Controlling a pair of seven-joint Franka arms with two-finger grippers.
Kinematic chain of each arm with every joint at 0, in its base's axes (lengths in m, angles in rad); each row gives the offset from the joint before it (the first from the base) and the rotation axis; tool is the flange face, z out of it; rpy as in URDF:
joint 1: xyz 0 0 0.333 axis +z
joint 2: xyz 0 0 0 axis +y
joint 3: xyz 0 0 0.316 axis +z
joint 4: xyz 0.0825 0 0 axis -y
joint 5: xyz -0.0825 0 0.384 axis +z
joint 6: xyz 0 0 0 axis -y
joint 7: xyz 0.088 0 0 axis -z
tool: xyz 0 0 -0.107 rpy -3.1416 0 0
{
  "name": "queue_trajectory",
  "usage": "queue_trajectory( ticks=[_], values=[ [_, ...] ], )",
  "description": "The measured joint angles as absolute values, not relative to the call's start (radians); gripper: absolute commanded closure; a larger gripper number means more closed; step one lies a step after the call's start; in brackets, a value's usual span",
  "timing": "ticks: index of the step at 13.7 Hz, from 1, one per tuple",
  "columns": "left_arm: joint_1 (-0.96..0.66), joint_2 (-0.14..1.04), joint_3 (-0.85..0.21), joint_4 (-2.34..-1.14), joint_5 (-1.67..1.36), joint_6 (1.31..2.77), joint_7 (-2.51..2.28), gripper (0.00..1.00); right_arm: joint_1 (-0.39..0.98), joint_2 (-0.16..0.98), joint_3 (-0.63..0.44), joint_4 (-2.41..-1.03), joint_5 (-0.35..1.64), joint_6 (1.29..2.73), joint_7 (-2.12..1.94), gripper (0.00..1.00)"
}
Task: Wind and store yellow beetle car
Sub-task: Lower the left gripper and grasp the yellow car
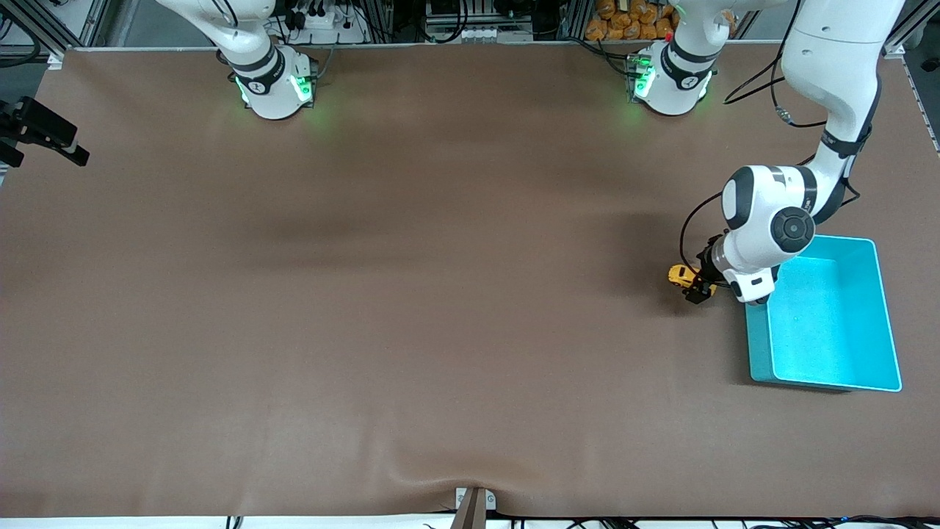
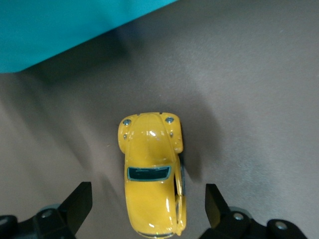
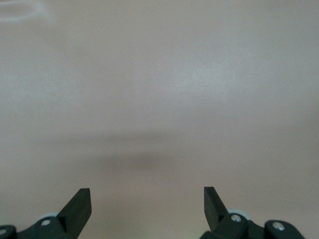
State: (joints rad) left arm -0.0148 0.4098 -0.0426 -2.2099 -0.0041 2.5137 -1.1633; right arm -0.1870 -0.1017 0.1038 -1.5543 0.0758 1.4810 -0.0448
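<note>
My left fingers are on either side of the yellow car's rear body (image 2: pixel 154 204) in the left wrist view, so they should close now.
The yellow beetle car (image 1: pixel 681 275) stands on the brown table beside the cyan bin (image 1: pixel 761 345), at the left arm's end. My left gripper (image 1: pixel 698 291) is low over the car and open. In the left wrist view the car (image 2: pixel 152 174) lies lengthwise between the two black fingertips (image 2: pixel 79 199), with a gap on each side, so nothing is gripped. A corner of the cyan bin (image 2: pixel 60 30) shows past the car's nose. My right gripper (image 3: pixel 147 196) is open over bare tabletop with nothing between its fingers; its hand shows at the left edge of the front view.
The cyan bin is open-topped with nothing in it. The right arm's black gripper (image 1: pixel 40 132) juts in at the table edge. Both arm bases (image 1: pixel 275 84) stand along the edge farthest from the front camera.
</note>
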Motion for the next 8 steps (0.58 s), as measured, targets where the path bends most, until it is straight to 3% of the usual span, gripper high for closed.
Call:
queue_trajectory(
  ticks=[1,2,4,8],
  values=[
    [-0.017,0.414,-0.043,-2.210,-0.004,2.514,-1.164,0.89,-0.181,-0.102,0.104,-1.554,0.074,1.480,-0.045,0.00],
    [-0.019,0.418,-0.043,-2.210,-0.004,2.514,-1.167,1.00,-0.164,-0.102,0.102,-1.554,0.067,1.474,-0.045,0.00],
    [-0.023,0.420,-0.043,-2.207,-0.004,2.517,-1.170,1.00,-0.109,-0.102,0.080,-1.554,0.037,1.458,-0.045,0.00],
    [-0.044,0.391,-0.043,-2.178,-0.003,2.521,-1.170,1.00,0.034,-0.102,-0.071,-1.550,0.023,1.449,-0.045,0.00]
  ],
)
